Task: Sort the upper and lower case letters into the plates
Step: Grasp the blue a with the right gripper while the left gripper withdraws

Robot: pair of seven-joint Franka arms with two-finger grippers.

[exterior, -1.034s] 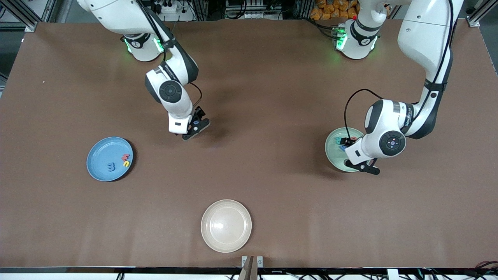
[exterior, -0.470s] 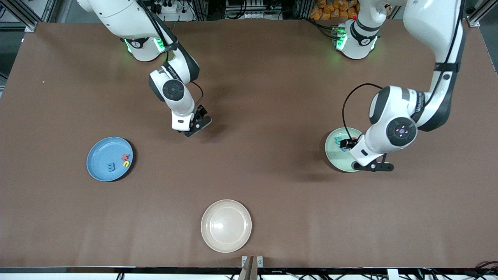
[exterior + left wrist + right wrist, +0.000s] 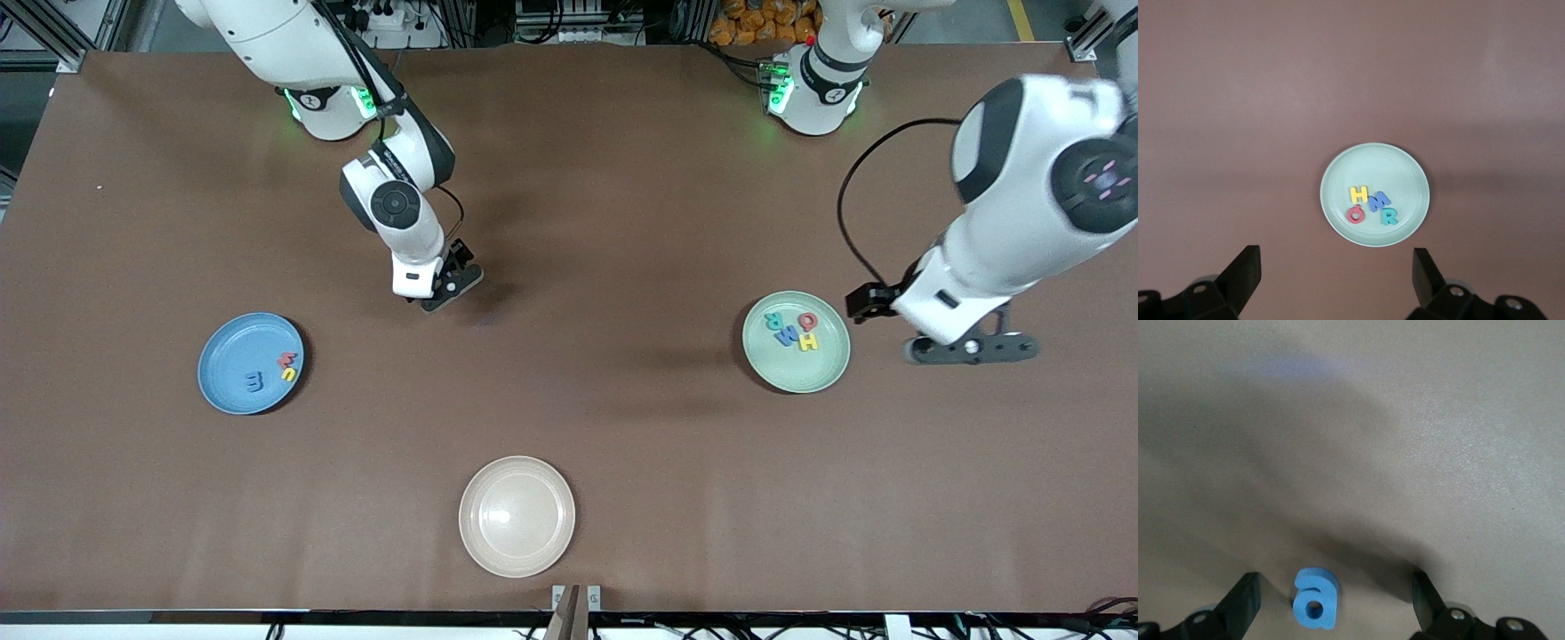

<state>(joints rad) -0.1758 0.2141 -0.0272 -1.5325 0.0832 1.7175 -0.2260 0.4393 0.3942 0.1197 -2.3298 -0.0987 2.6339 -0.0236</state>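
I should next pick up the blue "a" by its rounded bowl (image 3: 1315, 609) with my right gripper, so that the lower case letter can be sorted onto the blue plate.
The mint green plate (image 3: 800, 373) holds several upper case letters, among them a yellow H (image 3: 808, 341) and a blue M (image 3: 786, 336). The left wrist view shows this plate (image 3: 1371, 163) from high above. My left gripper (image 3: 971, 348) hangs open and empty over bare table beside it, toward the left arm's end. The blue plate (image 3: 233, 345) holds three lower case letters. My right gripper (image 3: 442, 298) is low over the table's middle, open. A blue lower case "a" (image 3: 1315, 599) lies on the table between its fingers (image 3: 1241, 603), untouched. The gripper hides this letter in the front view.
A cream-beige plate (image 3: 516, 544) with nothing in it sits near the table edge nearest the front camera. The brown table (image 3: 622, 222) stretches bare between the plates.
My left arm has risen and swung away from the green plate toward its own end of the table, uncovering the letters. The right gripper shifted slightly and has settled around the "a".
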